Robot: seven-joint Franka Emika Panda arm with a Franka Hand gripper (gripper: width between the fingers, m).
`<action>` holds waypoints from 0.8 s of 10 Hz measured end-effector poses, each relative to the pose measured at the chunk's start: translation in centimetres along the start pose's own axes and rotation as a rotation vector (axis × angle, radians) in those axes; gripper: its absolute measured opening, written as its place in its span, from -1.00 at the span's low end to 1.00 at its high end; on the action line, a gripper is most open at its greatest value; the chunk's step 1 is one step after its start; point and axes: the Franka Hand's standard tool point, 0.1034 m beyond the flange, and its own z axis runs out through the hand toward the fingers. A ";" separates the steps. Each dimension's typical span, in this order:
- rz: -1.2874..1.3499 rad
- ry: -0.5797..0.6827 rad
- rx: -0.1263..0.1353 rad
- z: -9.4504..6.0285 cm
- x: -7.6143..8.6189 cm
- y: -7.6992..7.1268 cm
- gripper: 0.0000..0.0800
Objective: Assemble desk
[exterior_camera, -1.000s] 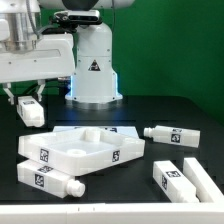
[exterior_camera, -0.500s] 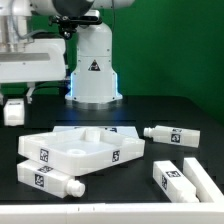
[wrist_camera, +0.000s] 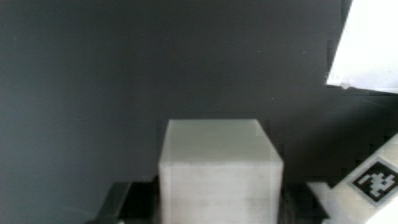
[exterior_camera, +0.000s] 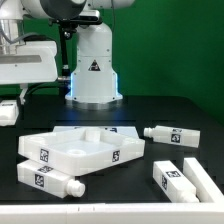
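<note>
The white leg block would drop if I opened my gripper now, its lower edge above the table, so I need to keep it closed and lower the block about 6 cm first, then let go.
The desk's white square rimmed panel (exterior_camera: 80,148) lies on the black table at the exterior view's centre-left. My gripper (exterior_camera: 8,108) hangs at that view's far left edge, above the table and apart from the panel, shut on a white leg block (exterior_camera: 7,114). The wrist view shows the same leg (wrist_camera: 219,165) sitting between the two dark fingers, over bare dark table. Three more tagged legs lie loose: one in front of the panel (exterior_camera: 48,179), one behind it on the right (exterior_camera: 170,134), one at the front right (exterior_camera: 172,177).
The robot's white base (exterior_camera: 92,70) stands behind the panel. A plain white bar (exterior_camera: 206,181) lies at the front right beside the leg. In the wrist view a white corner (wrist_camera: 370,50) and a tagged white part (wrist_camera: 374,185) show at the edge.
My gripper has carried the leg block toward the exterior view's left, from just left of the panel to the frame's edge. Panel and loose legs have not moved.
</note>
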 end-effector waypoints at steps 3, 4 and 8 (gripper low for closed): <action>0.095 -0.046 -0.034 3.9 -3.9 1.6 -0.29; 0.112 -0.068 -0.029 4.9 -4.9 2.2 -0.29; 0.111 -0.081 -0.024 5.3 -5.7 2.7 -0.05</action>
